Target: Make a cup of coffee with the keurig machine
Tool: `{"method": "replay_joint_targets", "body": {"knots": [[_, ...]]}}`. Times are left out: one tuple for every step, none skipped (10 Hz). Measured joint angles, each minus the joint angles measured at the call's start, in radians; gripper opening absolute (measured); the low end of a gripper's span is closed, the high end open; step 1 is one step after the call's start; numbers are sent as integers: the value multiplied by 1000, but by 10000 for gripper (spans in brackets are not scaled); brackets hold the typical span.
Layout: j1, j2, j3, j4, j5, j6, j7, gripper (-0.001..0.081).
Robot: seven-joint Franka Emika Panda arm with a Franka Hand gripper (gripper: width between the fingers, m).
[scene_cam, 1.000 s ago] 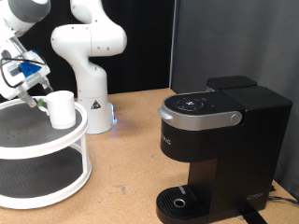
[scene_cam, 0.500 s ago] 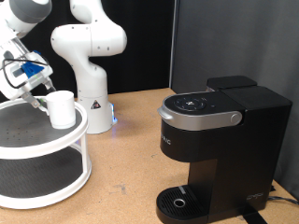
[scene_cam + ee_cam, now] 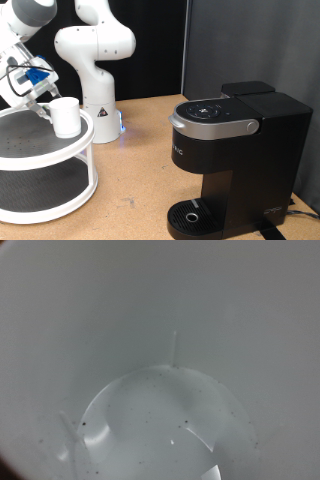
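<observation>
The robot's fingers are level with the white cup's rim (image 3: 64,101), beside the cup's side, and the gripper needs to close on the cup.
The white cup (image 3: 66,116) stands upright on the top tier of a round white two-tier stand (image 3: 30,150) at the exterior view's left. My gripper (image 3: 42,103) is right beside the cup, at its left side and rim. The wrist view is filled by the cup's white inside (image 3: 160,370), with its round bottom showing; no fingers show there. The black keurig machine (image 3: 235,150) stands at the exterior view's right with its grey lid handle down, and its round drip base (image 3: 190,215) holds nothing.
The arm's white base (image 3: 97,100) stands behind the stand, on the wooden table. A black curtain hangs at the back. Bare wooden table (image 3: 140,170) lies between the stand and the machine.
Almost nothing: the hand has shifted very slightly at the cup, and the cup stays in place on the stand.
</observation>
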Motion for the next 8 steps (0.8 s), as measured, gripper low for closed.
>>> {"method": "replay_joint_targets", "body": {"knots": [[0,0,0,-1,-1,0,-1,805],[-1,0,0,-2,-2,0,-1,805],[-1,0,0,-2,-2,0,-1,805],[-1,0,0,-2,-4,0,-1,805],[-2,0,0,-2,-6,0,-1,805],[-4,0,0,-3,-9,0,-1,710],[-5,0,0,-3,-9,0,-1,710],[-5,1,0,-4,-11,5,-1,536]]}}
